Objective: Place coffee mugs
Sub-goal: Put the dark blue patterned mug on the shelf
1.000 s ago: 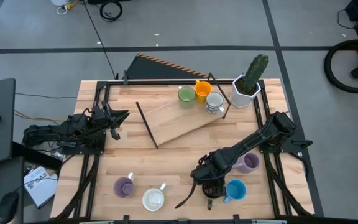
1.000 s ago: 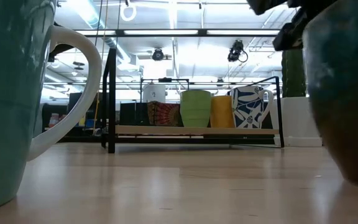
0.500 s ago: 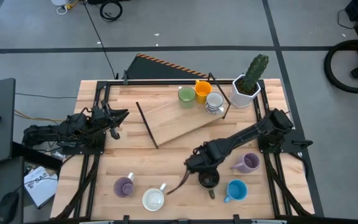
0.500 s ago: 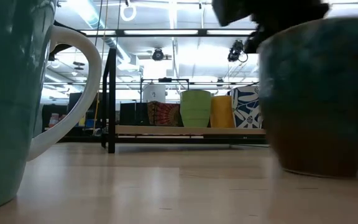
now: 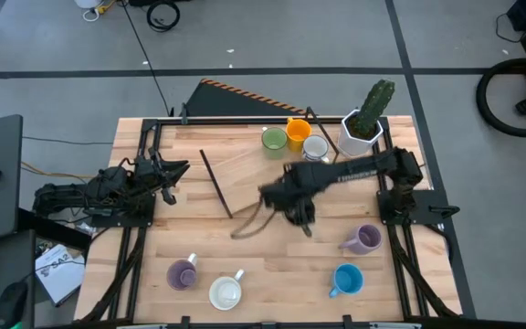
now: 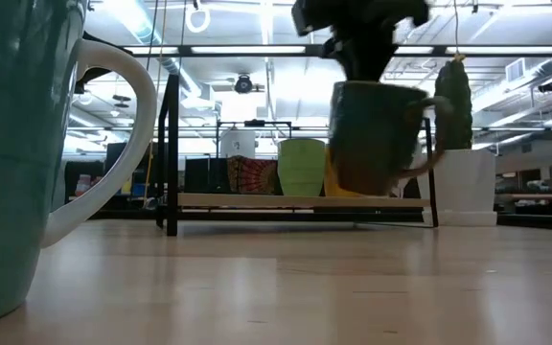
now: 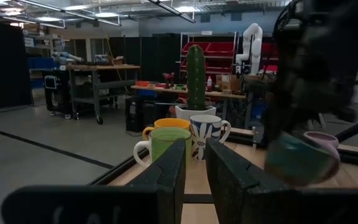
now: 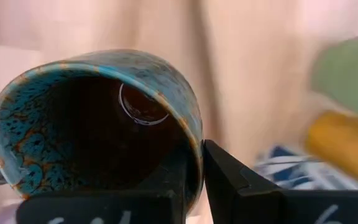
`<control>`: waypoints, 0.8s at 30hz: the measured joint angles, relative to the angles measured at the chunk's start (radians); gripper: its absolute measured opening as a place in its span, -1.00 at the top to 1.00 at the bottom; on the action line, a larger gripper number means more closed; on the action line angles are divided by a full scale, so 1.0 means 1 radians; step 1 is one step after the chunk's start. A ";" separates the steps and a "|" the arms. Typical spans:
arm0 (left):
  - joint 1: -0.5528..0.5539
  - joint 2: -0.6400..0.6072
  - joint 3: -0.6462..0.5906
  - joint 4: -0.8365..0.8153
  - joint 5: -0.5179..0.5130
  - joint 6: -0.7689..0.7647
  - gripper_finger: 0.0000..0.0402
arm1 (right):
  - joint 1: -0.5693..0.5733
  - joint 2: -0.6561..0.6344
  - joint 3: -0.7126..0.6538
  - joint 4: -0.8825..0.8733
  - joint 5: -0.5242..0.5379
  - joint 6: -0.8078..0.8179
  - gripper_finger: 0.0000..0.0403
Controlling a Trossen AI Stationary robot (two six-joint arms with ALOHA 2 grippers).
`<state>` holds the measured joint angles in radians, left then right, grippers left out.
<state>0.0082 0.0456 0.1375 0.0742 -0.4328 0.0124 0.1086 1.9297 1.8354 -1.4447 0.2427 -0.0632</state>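
Observation:
The dark blue patterned mug hangs short of the green mug and would miss the rack if let go now, so my right gripper should hold it and move about 14 cm across toward the green mug, over the rack, before opening.
My right gripper (image 5: pixel 292 203) is over the table's middle, shut on the dark brown, blue-speckled mug (image 6: pixel 377 149), just near of the wooden rack (image 5: pixel 258 174). A green mug (image 5: pixel 274 140), an orange mug (image 5: pixel 298 134) and a white-and-blue patterned mug (image 5: pixel 315 151) stand on the rack. On the table stand a lilac mug (image 5: pixel 363 239), a blue mug (image 5: pixel 345 279), a second lilac mug (image 5: pixel 183 274) and a white mug (image 5: pixel 226 292). My left gripper (image 7: pixel 195 168) waits at the table's left edge, its fingers a narrow gap apart, touching nothing. My right gripper holds the dark mug by its rim (image 8: pixel 194 146), with one finger (image 8: pixel 169 186) inside the cup and the other finger (image 8: pixel 229 183) outside against the wall. It comes from above, pointing down. The mug hangs below it, lifted clear of the table, nearly upright, handle (image 6: pixel 431 134) to one side.
A white faceted pot with a cactus (image 5: pixel 365 119) stands at the rack's right end. The rack's black frame (image 6: pixel 172 153) rises at both ends. A big mug wall with a white handle (image 6: pixel 113 144) fills the low view's left side. Bare wood lies between the rack and the near mugs.
My right gripper has carried the dark mug from beside the blue mug near the table's near edge toward the far edge and upward, up to the rack. The mug, earlier low and close to the low camera, now hangs clear above the table in front of the shelved mugs.

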 joint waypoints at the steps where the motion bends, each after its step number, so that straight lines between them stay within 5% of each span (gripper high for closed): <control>1: 0.000 0.000 0.000 0.000 0.000 0.000 0.66 | -0.026 0.000 0.005 0.006 0.007 -0.031 0.80; 10: 0.000 0.000 0.000 -0.004 0.000 0.000 0.66 | -0.214 -0.001 0.010 0.030 0.029 -0.202 0.80; 24: 0.000 0.000 0.000 -0.004 0.000 0.000 0.66 | -0.320 -0.003 0.011 0.120 0.023 -0.351 0.80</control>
<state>0.0081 0.0456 0.1371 0.0700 -0.4328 0.0125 -0.2110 1.9270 1.8462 -1.3243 0.2657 -0.4142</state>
